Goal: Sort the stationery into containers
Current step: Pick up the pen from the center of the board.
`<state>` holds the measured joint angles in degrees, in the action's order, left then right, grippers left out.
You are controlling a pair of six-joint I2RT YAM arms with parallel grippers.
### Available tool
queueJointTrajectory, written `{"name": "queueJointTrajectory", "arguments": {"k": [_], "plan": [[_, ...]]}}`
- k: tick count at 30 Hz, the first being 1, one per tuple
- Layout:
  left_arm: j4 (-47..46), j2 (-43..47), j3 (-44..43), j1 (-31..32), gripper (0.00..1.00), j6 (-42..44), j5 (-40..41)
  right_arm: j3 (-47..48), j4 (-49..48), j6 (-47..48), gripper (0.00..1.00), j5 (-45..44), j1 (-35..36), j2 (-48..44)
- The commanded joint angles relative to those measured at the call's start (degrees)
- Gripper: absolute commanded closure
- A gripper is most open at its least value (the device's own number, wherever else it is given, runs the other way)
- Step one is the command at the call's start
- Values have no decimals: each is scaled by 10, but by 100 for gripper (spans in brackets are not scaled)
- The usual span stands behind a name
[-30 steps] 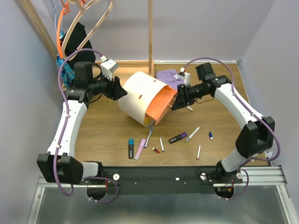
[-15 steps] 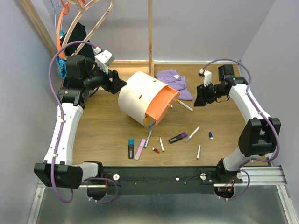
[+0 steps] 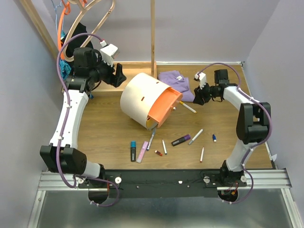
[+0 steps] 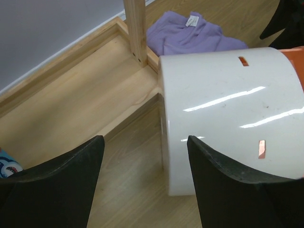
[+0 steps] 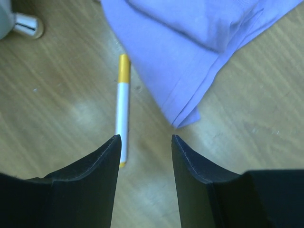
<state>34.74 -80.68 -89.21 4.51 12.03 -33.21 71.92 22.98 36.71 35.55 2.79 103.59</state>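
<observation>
The white pen's yellow cap has to stay free to enter the container (image 3: 142, 97). My right gripper next needs to grab the pen by its body near the uncapped end (image 3: 191, 109).
The container (image 3: 142, 97) is a cream-white drum lying tilted, its orange face (image 3: 164, 109) turned toward the front right. My left gripper (image 3: 118, 76) hovers open behind its left end; in the left wrist view the drum (image 4: 228, 109) shows past the open gripper (image 4: 145, 142). My right gripper (image 3: 197, 97) is open and empty, low over the wood beside a white pen with a yellow cap (image 5: 122, 109) (image 3: 187, 108). More stationery lies in front: a blue-black marker (image 3: 133, 151), a pink marker (image 3: 142, 152), a black-purple marker (image 3: 181, 140) and white pens (image 3: 195, 137).
A purple cloth (image 3: 176, 83) (image 5: 199, 38) lies behind the right gripper. A wooden post (image 3: 153, 38) (image 4: 135, 28) rises from a raised wooden ledge behind the drum. Hangers (image 3: 80, 23) hang at the back left. A chrome foot (image 5: 26, 23) of the drum shows in the right wrist view.
My left gripper has drawn back from the drum toward the back left and opened wider. My right gripper has pulled away from the orange face to the right, near the cloth.
</observation>
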Motion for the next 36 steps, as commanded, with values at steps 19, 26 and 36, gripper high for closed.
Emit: {"name": "queueJointTrajectory", "arguments": {"k": [19, 26, 36], "plan": [[4, -69, -46, 1, 20, 11, 43, 37, 110, 142, 46, 10, 35, 72], [5, -68, -38, 2, 20, 12, 48, 47, 91, 109, 48, -1, 38, 97], [-8, -76, -33, 1, 20, -1, 39, 23, 59, 107, 57, -48, 45, 114]]}}
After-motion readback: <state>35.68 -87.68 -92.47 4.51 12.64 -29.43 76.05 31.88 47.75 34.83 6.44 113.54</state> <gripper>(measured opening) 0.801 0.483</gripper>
